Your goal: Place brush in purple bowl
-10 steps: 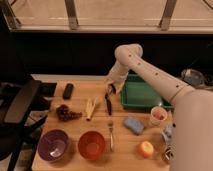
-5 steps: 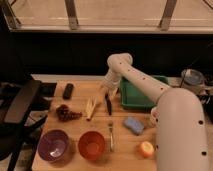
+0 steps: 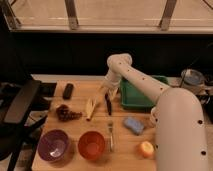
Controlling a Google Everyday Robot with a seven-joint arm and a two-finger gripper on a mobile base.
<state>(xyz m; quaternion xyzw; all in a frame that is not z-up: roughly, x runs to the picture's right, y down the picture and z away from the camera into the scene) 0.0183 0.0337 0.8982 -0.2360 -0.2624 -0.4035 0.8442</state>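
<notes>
The brush needs to go in the purple bowl, so my gripper should next grab the brush by the end of its slim black stick.
The brush is a slim black stick lying on the wooden table, just left of the green tray. My gripper hangs right over the brush's far end, its pale fingers pointing down and standing open, with nothing between them. The purple bowl sits at the table's front left corner, well away from the gripper. My white arm reaches in from the right and covers the table's right side.
An orange bowl stands beside the purple one, with a silver fork to its right. A black block, grapes and a yellow banana lie to the left of the brush. A green tray, blue sponge and orange fruit are on the right.
The arm's bulk has swung closer and fills more of the right side. The gripper has sunk slightly toward the brush's far end. The brush has not moved.
</notes>
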